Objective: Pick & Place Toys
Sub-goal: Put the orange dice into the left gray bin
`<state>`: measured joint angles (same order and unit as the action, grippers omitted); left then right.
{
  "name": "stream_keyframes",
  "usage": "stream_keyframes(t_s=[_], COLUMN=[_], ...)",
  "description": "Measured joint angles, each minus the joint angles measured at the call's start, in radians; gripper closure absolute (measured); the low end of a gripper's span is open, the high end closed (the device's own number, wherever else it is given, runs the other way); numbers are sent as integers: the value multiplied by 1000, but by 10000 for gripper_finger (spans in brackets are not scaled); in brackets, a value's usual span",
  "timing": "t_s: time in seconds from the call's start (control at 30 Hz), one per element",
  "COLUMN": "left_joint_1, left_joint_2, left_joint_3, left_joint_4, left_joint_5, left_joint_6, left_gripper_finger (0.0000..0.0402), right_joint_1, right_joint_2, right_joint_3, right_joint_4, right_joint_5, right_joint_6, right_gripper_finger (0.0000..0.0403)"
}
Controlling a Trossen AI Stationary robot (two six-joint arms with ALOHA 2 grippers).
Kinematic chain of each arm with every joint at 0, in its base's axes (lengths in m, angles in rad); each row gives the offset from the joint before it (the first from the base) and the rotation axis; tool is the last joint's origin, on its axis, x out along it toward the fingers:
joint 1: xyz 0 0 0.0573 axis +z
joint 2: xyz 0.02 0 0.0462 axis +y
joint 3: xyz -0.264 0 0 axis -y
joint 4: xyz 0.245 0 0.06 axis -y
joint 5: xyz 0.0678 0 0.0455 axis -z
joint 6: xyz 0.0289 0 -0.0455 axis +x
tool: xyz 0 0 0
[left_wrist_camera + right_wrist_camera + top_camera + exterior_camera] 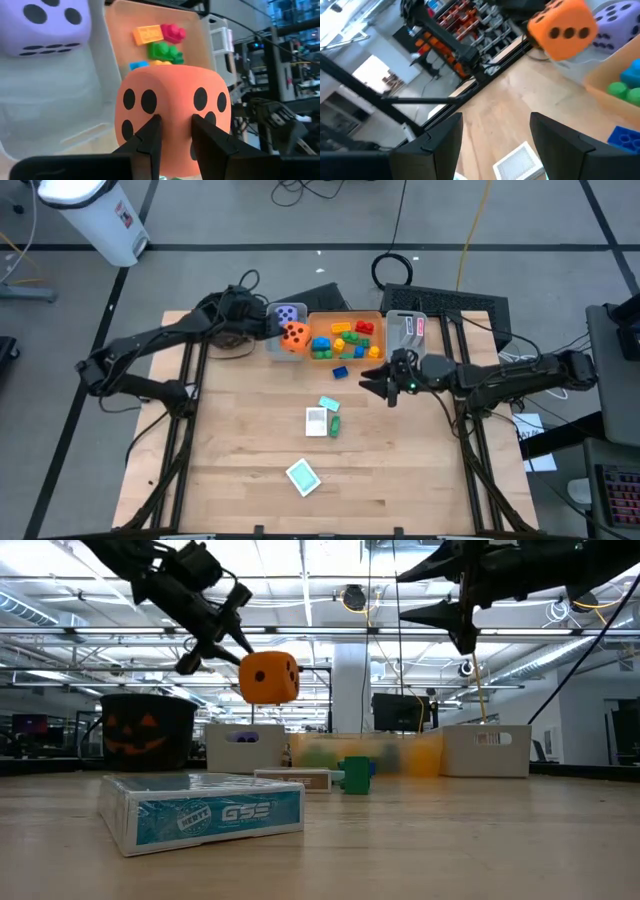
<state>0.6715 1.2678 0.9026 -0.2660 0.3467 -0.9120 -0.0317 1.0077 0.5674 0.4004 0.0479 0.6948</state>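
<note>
My left gripper should lower the orange die (pixel 170 95) about 6 cm and move it about 5 cm across, over the middle of the left grey bin, before it opens: in the left wrist view the die hangs above the grey bin's rim (pixel 107 57).
An orange dotted die (pixel 294 337) hangs in the air over the seam between the grey bin (pixel 275 345) and the orange bin (pixel 345 317), with my left gripper (pixel 175 136) shut on it. A purple die (pixel 288 314) lies in the grey bin. Several coloured bricks (pixel 345 338) lie in the orange bin. A blue brick (pixel 340 372), a green brick (pixel 334 424) and three cards (pixel 316 420) lie on the table. My right gripper (pixel 384 387) stands open above the table, right of the blue brick, with nothing between its fingers. My left gripper pinches the orange die by the edge where two of its faces meet. The soft edge is dented in there. The fingers come from the table's left, slanting down. The die (pixel 268 677) is lifted clear, above the bins.
A round black pot (pixel 148 730) stands at the far left, behind my left arm. A second grey bin (pixel 405 330) stands right of the orange bin. One card box (pixel 205 815) lies near the front edge. Bare wood lies at the table's left and right.
</note>
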Motion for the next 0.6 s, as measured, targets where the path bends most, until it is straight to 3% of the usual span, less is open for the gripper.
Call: stream_keyframes(t_s=[0.13,0.6], left_joint_1=[21,75], left_joint_2=[20,11], left_joint_3=[5,6], left_joint_4=[-5,-104], left_joint_5=[0,-130], left_joint_6=[1,40], left_gripper_finger=[308,308], right_joint_1=[-23,-29], right_joint_2=[0,0], right_joint_3=[0,0], right_joint_4=[0,-1], right_joint_5=[-54,-51], right_joint_6=[16,9], right_gripper_finger=[181,181])
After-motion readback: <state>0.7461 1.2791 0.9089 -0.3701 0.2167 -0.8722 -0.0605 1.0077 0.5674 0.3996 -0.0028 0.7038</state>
